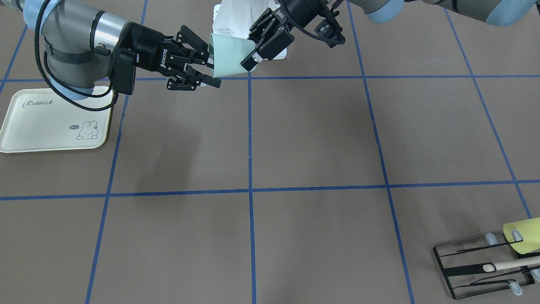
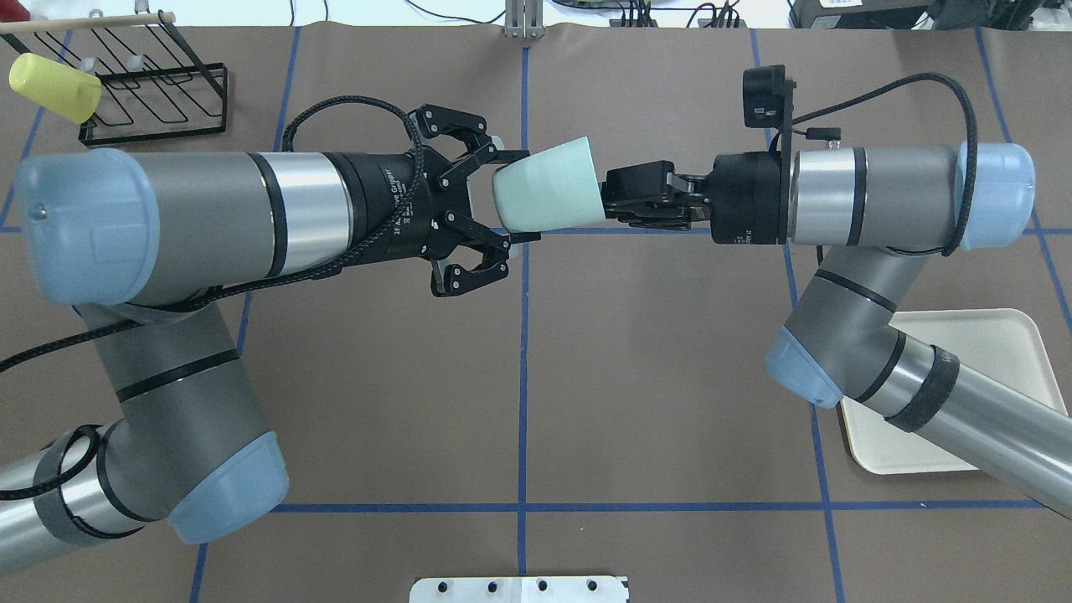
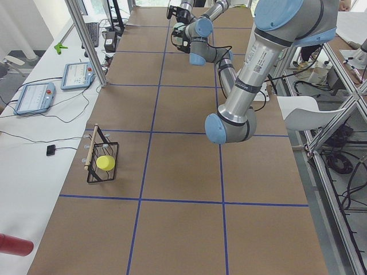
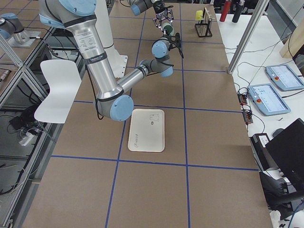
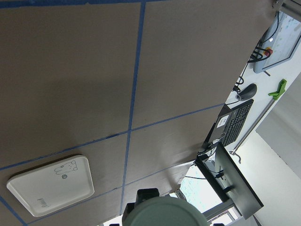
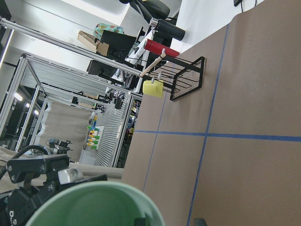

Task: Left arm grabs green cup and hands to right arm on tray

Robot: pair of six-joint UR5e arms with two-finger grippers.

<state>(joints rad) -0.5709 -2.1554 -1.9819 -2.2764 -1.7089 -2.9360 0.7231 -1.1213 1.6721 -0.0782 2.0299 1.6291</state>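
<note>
I next need to take the green cup over from my left gripper for the tray (image 1: 46,126), so my right gripper should grab it by its wide rim (image 1: 211,45).
The pale mint-green cup (image 1: 230,57) lies on its side in the air between my two grippers, above the table's middle (image 2: 548,193). My left gripper (image 1: 253,52) (image 2: 521,197) is shut on its narrow base end, black fingers on both sides. My right gripper (image 1: 211,69) (image 2: 615,201) is open at the cup's open rim, one finger inside and one outside the wall. The left wrist view shows the cup's base (image 5: 164,212); the right wrist view shows its rim (image 6: 94,202). The cream tray (image 1: 46,126) (image 2: 1005,352) lies flat under the right arm.
A black wire rack (image 1: 476,266) (image 2: 151,92) with a yellow-green cup (image 1: 523,236) (image 2: 54,84) stands at the far corner on my left. A white base plate (image 2: 519,589) sits at the near edge. Blue tape lines cross the brown table.
</note>
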